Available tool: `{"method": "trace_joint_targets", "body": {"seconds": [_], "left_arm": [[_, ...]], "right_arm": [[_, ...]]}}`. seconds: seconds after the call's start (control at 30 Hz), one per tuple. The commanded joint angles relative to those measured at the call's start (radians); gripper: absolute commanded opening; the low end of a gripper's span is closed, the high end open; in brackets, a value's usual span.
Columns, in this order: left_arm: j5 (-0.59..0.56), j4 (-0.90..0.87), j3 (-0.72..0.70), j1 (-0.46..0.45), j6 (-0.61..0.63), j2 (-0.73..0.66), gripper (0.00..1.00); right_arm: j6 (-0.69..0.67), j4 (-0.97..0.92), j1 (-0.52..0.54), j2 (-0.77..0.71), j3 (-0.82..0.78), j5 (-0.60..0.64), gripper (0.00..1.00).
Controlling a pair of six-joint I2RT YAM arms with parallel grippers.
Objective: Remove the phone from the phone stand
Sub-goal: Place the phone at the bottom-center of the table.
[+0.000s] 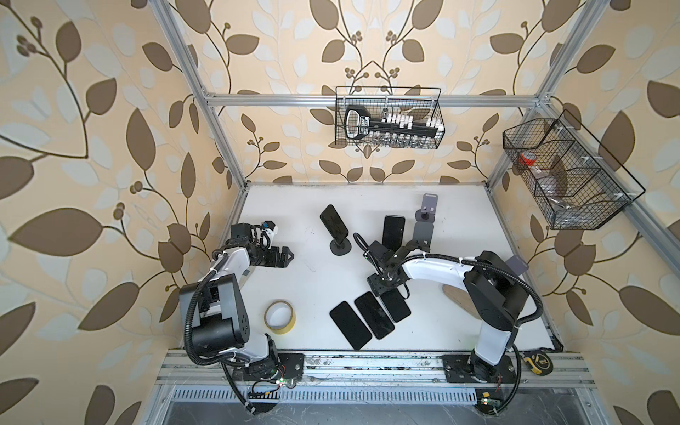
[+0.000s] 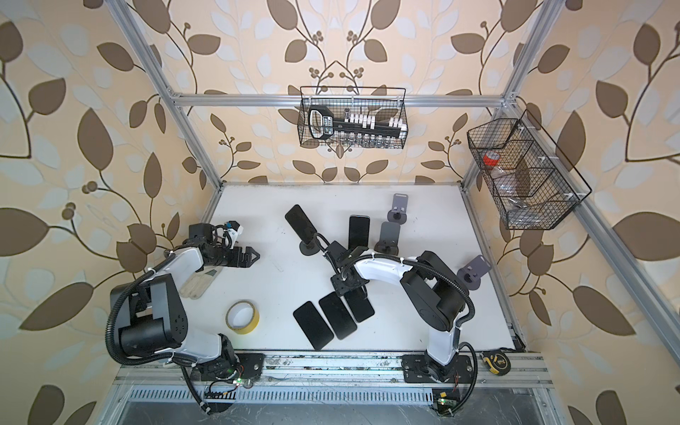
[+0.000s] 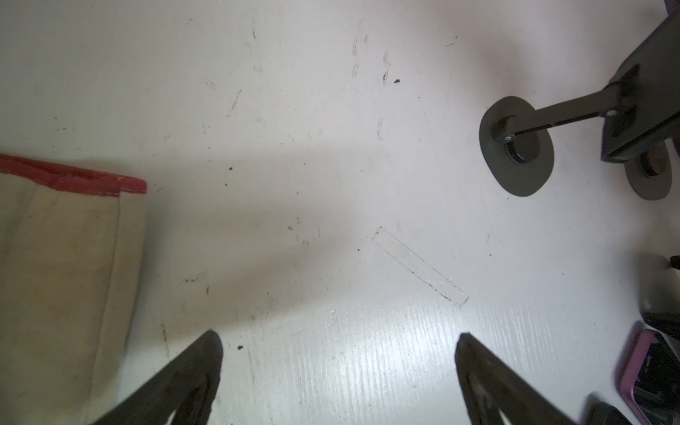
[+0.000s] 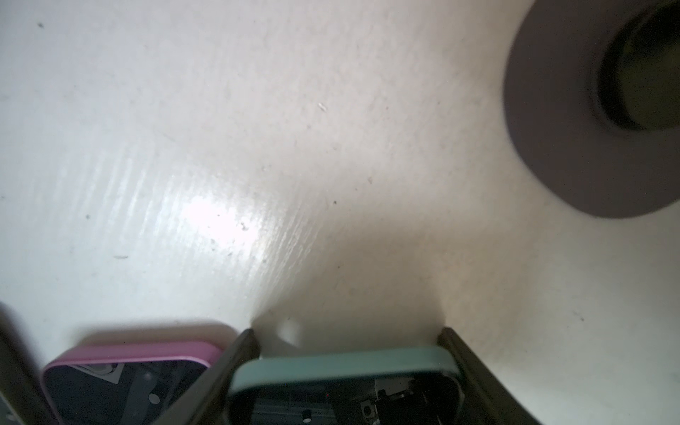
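My right gripper holds the teal-cased phone [image 1: 399,307] low over the table, lined up beside the pink-cased phone, so I should open the gripper now.
My right gripper [image 4: 349,340] is shut on a teal-cased phone [image 4: 342,364], its fingers [image 4: 243,353] pressed against both long edges, low over the white table. In both top views this phone [image 1: 399,307] sits beside two dark phones [image 1: 373,314] lying flat. A pink-cased phone [image 4: 128,362] lies right next to it. Two more phones [image 1: 334,222] [image 1: 393,228] lean on grey phone stands [image 1: 340,247]. A stand's round base [image 4: 570,147] lies ahead of the right gripper. My left gripper [image 3: 339,339] hangs open and empty over bare table at the left [image 1: 285,257].
Empty grey stands [image 1: 428,206] [image 1: 422,232] [image 1: 515,265] stand at the back right. A yellow tape roll [image 1: 279,317] lies near the front. A beige glove [image 3: 62,276] lies by the left arm. Wire baskets [image 1: 390,117] [image 1: 566,173] hang on the walls.
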Motion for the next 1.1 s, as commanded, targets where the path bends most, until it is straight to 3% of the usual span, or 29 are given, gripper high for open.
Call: {"method": "trace_joint_targets", "body": {"seconds": [0.0,1.07], "left_arm": [[0.032,-0.015,0.035,0.001,0.022,0.005,0.99],[0.030,-0.028,0.045,0.001,0.023,0.019,0.99]], "right_arm": [[-0.015,-0.006,-0.004,0.064,-0.061,0.025,0.71],[0.002,0.001,0.015,0.064,-0.079,0.052,0.78]]}}
